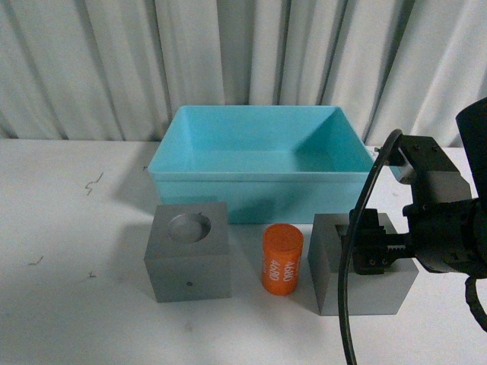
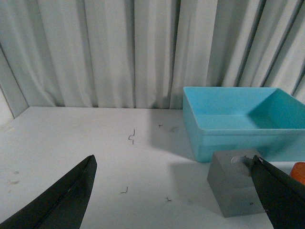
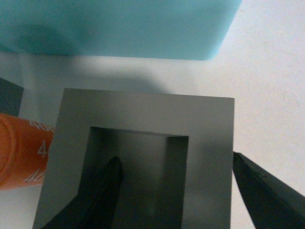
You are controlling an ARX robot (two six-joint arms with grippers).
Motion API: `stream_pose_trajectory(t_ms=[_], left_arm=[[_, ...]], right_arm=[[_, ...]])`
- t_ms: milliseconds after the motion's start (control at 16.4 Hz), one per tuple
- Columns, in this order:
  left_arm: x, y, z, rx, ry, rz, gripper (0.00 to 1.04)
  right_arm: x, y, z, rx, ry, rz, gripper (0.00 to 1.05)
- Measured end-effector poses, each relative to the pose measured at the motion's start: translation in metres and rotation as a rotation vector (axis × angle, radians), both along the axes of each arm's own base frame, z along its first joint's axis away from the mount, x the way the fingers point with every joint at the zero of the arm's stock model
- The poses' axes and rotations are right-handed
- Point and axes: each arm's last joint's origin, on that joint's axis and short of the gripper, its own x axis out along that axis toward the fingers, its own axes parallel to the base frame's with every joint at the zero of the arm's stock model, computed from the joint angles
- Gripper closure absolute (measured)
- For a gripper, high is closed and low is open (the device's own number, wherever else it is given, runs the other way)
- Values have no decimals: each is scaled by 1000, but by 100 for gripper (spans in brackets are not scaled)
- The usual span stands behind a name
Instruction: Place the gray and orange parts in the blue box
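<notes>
My right gripper grabs the gray cube with the rectangular hollow by the hollow's side (image 3: 208,167) next, to place it in the blue box.
The blue box (image 1: 251,176) stands at the back middle of the table. In front of it, in a row, are the gray cube with a round recess (image 1: 186,266), the orange cylinder printed "4680" (image 1: 282,260) and the gray cube with a rectangular recess (image 1: 373,293). My right gripper (image 1: 373,247) is open over that cube. In the right wrist view (image 3: 176,160) one finger (image 3: 102,195) is inside the recess and the other (image 3: 267,195) is outside the cube's wall (image 3: 143,112). My left gripper (image 2: 174,160) is open and empty, with the round-recess cube (image 2: 236,188) by one finger.
A white table (image 1: 68,228) carries everything and pale curtains (image 1: 114,61) hang behind it. The box also shows in the left wrist view (image 2: 238,126) and the right wrist view (image 3: 119,28). The cylinder (image 3: 21,152) lies close beside the held-over cube.
</notes>
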Motion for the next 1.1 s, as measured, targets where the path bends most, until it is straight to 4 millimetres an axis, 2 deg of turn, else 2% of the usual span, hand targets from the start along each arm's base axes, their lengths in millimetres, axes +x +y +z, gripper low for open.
stream_pose_trajectory(t_ms=[305,365,487,548,609,792,853,975,1036,1096], left_arm=[[0,0,0,0,0,0,7],[0,0,0,0,0,0,7],[0,0,0,0,0,0,7],[0,0,0,0,0,0,7],[0,0,0,0,0,0,7],[0,0,0,0,0,0,7],[0,0,0,0,0,0,7],[0,0,0,0,0,0,7],[0,0,0,0,0,0,7],[0,0,0,0,0,0,7]], right_arm=[[-1,-1,1,-5,-2,-6,46],[-2,-1,1,-11,-3,-12,53],[-8,-7,3,-51,-8,-34,74],[-13,-12,5,-83,-13,-34,82],[-24,-20,6,-100,-7,-45,86],[-66,-58,19,-152,6,-93,86],[-75,-70,28,-157,-4,-115,86],[-80,-96,69,-160,-130,-163,86],[-49,-127,143,-176,-398,-205,86],[-31,-130,153,-161,-446,-180,86]])
